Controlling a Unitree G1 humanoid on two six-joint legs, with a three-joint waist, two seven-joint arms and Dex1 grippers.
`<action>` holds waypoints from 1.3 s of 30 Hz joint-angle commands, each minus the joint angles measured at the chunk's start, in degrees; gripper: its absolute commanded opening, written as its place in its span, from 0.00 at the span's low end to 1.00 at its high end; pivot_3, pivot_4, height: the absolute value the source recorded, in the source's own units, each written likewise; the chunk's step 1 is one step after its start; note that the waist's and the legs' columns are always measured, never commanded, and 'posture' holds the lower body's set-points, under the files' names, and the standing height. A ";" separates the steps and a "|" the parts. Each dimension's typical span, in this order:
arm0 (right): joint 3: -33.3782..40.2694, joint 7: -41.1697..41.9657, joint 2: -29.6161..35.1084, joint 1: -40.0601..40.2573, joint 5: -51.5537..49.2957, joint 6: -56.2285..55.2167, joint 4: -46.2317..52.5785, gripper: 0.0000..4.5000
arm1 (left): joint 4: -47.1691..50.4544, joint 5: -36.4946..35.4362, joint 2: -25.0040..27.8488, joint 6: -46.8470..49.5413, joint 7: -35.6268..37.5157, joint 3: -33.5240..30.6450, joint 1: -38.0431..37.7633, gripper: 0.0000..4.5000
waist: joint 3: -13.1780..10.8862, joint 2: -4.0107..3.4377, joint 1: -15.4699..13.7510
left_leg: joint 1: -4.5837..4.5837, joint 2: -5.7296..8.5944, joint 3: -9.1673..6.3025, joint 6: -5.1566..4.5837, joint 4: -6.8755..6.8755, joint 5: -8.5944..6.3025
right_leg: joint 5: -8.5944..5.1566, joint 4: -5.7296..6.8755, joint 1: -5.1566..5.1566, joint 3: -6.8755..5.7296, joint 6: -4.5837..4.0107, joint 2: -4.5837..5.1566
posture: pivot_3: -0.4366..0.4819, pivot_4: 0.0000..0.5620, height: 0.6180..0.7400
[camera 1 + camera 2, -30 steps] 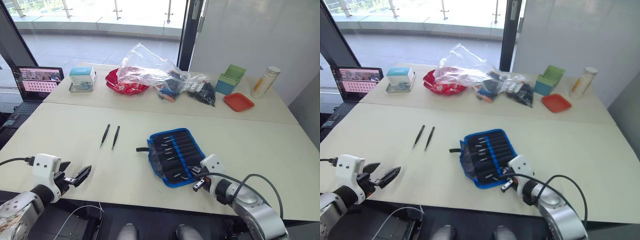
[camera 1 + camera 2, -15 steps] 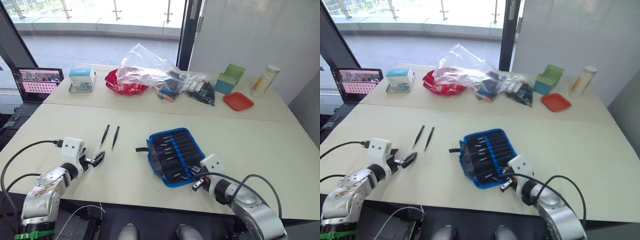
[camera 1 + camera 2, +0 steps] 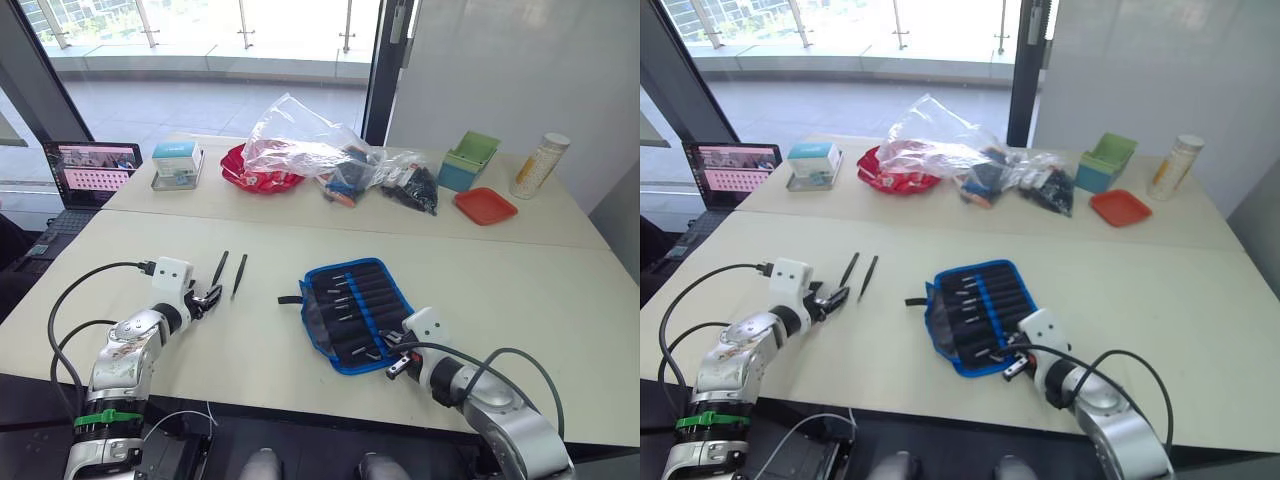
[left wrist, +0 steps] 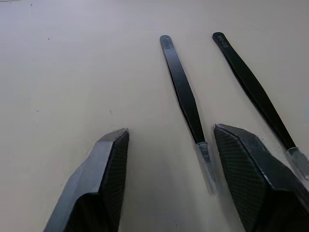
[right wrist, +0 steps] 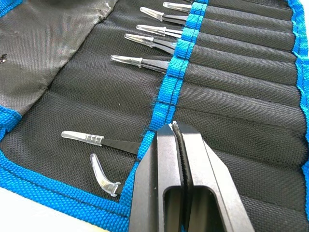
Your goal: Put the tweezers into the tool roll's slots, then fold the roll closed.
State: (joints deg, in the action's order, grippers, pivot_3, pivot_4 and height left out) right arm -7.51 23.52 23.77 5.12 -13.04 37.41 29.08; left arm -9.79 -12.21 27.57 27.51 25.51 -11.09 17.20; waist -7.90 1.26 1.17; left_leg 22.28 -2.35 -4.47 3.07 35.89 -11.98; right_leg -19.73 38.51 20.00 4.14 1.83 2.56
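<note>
I will grab the tweezer next with my left gripper by its clear tip cap (image 3: 213,285), so the tweezer's black handle (image 3: 221,265) stays free to go into a slot of the roll.
The tool roll (image 3: 360,310) lies open on the table, black with blue edging, its strap (image 3: 290,298) towards the left. Several tweezers with clear tip caps (image 5: 140,61) sit in its slots (image 5: 231,82). One with a bent clear cap (image 5: 104,176) sits by the roll's near edge. Two more black tweezers (image 3: 220,268) (image 3: 239,274) lie side by side on the table left of the roll. My left gripper (image 4: 171,130) is open at their near tips, with one tweezer (image 4: 183,96) between its fingers and the other (image 4: 251,87) just outside. My right gripper (image 5: 175,126) is shut, its tip over the roll's blue middle band.
Along the far side stand a laptop (image 3: 95,170), a small box (image 3: 177,160), a red bowl (image 3: 262,170), a clear plastic bag (image 3: 310,140) of items, a green container (image 3: 468,160), an orange tray (image 3: 485,206) and a bottle (image 3: 540,165).
My left arm has reached forward from the table's near edge up to the two loose tweezers. The right gripper has stayed at the roll. The camera has shifted slightly.
</note>
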 commanded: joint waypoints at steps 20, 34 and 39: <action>-1.94 -1.19 -0.33 6.01 0.49 2.16 1.31 0.00 | 5.25 -3.05 3.36 0.09 5.79 -1.95 0.69 0.01 | -0.14 0.32 -0.19 | 0.18 0.07 -0.08 0.00 -0.15 -0.03 | 0.00 -0.03 0.14 -0.01 0.01 0.03 | 0.48 0.27 0.86; -2.77 -3.37 -1.29 8.82 1.33 2.27 2.23 0.00 | 23.45 -20.07 7.99 20.29 19.06 5.83 11.85 0.01 | -0.44 0.79 -0.07 | 0.32 0.01 -0.09 0.01 -0.13 -0.03 | 0.00 -0.12 0.19 -0.06 0.01 -0.02 | 0.48 0.27 0.86; -3.27 -3.55 -1.83 8.23 1.79 2.06 1.60 0.00 | 24.49 -24.34 6.63 27.74 22.40 11.96 17.72 0.01 | -0.45 0.79 0.13 | 0.33 -0.01 -0.11 0.00 -0.12 -0.03 | -0.01 -0.13 0.21 -0.06 0.01 -0.08 | 0.48 0.27 0.86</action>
State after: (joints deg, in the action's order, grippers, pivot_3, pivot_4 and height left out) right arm -7.92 19.44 21.69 11.28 -11.68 37.17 34.33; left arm 12.81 -34.01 34.57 52.97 46.50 -0.25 32.67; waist -8.35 2.05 1.29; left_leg 22.61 -2.37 -4.58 3.08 35.77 -12.00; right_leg -19.74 38.38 20.21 4.08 1.84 2.47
